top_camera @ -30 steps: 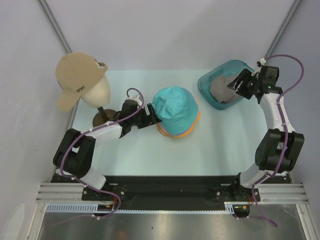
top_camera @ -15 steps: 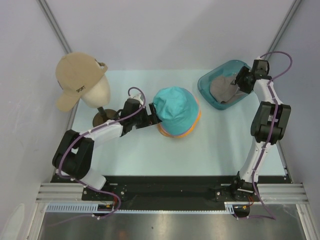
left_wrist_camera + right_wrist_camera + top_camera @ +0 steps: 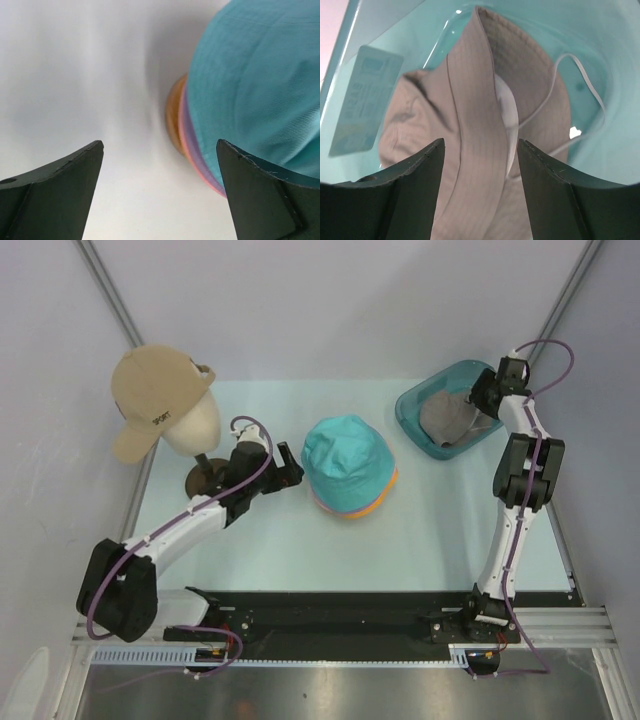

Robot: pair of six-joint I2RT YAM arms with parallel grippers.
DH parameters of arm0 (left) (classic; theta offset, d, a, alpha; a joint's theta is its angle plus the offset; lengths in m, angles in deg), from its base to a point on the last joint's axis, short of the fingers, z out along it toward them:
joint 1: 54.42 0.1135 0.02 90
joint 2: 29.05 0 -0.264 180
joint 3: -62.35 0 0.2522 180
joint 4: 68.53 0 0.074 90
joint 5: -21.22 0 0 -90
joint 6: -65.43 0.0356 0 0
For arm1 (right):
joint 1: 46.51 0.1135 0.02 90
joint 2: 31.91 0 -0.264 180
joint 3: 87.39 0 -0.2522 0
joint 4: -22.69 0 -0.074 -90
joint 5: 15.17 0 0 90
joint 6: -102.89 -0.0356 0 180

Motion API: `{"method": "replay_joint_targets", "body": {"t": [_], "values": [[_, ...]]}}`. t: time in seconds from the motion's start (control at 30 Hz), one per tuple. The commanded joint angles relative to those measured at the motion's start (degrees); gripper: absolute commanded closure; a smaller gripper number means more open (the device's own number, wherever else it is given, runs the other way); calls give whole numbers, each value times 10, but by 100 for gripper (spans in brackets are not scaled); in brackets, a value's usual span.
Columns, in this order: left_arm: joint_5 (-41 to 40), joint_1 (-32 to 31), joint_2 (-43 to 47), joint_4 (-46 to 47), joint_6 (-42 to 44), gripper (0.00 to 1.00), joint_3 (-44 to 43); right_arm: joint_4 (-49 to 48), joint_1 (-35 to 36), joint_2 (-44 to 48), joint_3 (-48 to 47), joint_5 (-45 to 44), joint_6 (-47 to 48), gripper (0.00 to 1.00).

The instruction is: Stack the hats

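I need to lower my right gripper before it closes on the hat's folded brim, because the gripper's fingers stop above the cloth in the right wrist view.
A teal hat tops a stack mid-table, with lilac, pink and yellow-orange brims showing under it. In the left wrist view the stack lies just right of my open, empty left gripper; from above that gripper is a little left of the stack. A grey-taupe hat lies crumpled in the clear teal tub. My right gripper is open over it, jaws either side of the hat's folded brim, with a white cord beside.
A cream mannequin head on a dark stand, wearing a tan cap, stands at the back left near my left arm. The tub sits at the table's back right corner, with a label on its wall.
My left gripper has let go of the teal hat and pulled back to the left. My right arm has moved down and reached over the tub, closer to the grey-taupe hat.
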Motion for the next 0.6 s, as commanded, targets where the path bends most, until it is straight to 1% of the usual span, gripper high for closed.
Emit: {"method": "replay_joint_targets", "body": {"t": [0.0, 0.1, 0.2, 0.3, 0.33, 0.37, 0.57], "values": [[-98, -4, 52, -25, 18, 0, 19, -26, 5, -37, -59, -23, 8, 35], [-133, -3, 74, -35, 22, 0, 23, -23, 4, -62, -85, -17, 9, 35], [-145, -4, 82, -38, 26, 0, 21, -22, 4, -87, -105, -5, 11, 36], [-148, -4, 78, -49, 18, 0, 16, -15, 2, -110, -141, 15, 10, 35], [-147, -4, 76, -48, 18, 1, 16, -16, 1, -115, -146, 36, 8, 35], [-144, -4, 75, -45, 15, 3, 15, -17, 0, -119, -149, 43, 7, 35], [-148, -3, 72, -42, 3, 3, 11, -38, 1, -128, -151, 66, 9, 35]]}}
